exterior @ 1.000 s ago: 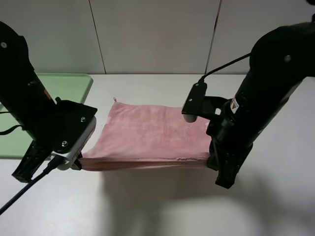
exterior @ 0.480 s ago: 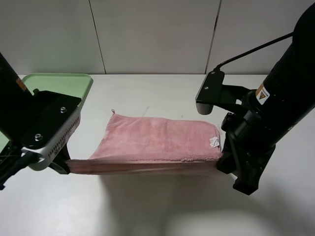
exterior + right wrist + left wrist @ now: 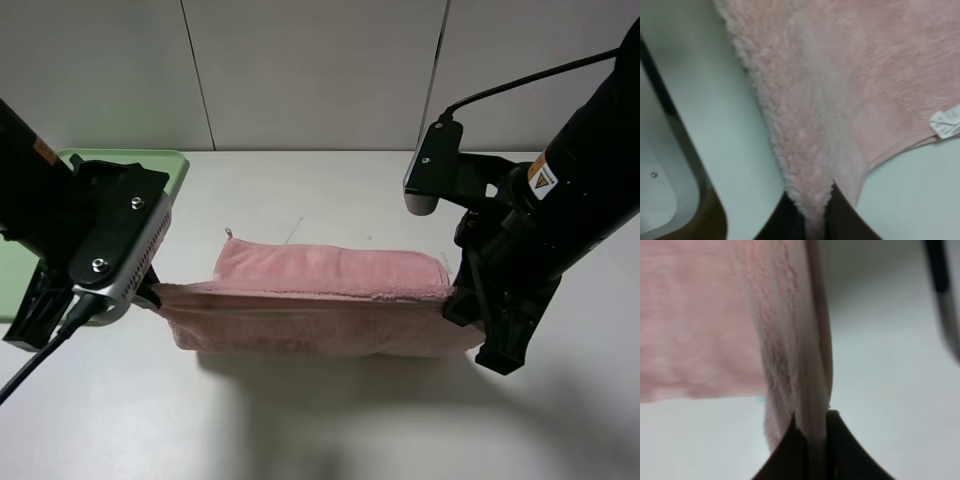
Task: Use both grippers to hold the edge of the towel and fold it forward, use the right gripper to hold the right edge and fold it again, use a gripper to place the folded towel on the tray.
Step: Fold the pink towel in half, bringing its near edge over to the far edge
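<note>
The raised hem (image 3: pixel 310 294) of the pink towel is still short of the towel's far edge (image 3: pixel 325 248). My left gripper needs to move the hem there before it lets go.
The pink towel (image 3: pixel 320 312) is stretched between my two grippers above the white table. My left gripper (image 3: pixel 152 293) is shut on its left end and my right gripper (image 3: pixel 452 298) on its right end. From the raised hem a flap hangs down toward the table's near side, and the far part of the towel lies flat behind it. The left wrist view shows black fingers (image 3: pixel 837 450) pinching the fluffy towel (image 3: pixel 695 315). The right wrist view shows the same grip on the towel (image 3: pixel 850 65), with its small white tag (image 3: pixel 946 122) off to one side. The light-green tray (image 3: pixel 150 165) sits at the far left, partly hidden by the left arm.
The white table (image 3: pixel 320 430) spreads out in front of the towel, with a soft shadow under it. Grey wall panels (image 3: pixel 310 70) close off the back. The bulky right arm (image 3: pixel 570 210) stands over the table's right side.
Both grippers have lifted the held towel edge almost straight up. Less of the flat far part shows now, and a hanging flap has appeared below the held edge.
</note>
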You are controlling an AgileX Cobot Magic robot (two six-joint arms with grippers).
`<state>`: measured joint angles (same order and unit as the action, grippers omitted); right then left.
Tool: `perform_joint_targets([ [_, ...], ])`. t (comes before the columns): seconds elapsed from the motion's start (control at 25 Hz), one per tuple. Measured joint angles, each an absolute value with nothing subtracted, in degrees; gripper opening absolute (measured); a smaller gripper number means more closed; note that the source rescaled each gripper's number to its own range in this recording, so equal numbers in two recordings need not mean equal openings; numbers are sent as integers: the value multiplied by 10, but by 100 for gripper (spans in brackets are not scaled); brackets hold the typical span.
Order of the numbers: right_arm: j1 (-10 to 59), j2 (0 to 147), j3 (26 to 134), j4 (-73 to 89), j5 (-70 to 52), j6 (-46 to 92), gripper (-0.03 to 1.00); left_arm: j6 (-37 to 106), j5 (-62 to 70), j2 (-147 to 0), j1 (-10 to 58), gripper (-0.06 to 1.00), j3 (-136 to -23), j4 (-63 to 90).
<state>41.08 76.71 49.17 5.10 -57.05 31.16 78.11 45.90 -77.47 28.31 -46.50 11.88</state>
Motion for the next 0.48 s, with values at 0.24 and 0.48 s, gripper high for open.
perform_joint_targets([
  [0.24,411,768,493,38,-543,313,0,781,427,-807,267,0,-465,111],
  [0.48,402,804,539,19,-552,313,0,782,382,-848,264,0,-465,105],
])
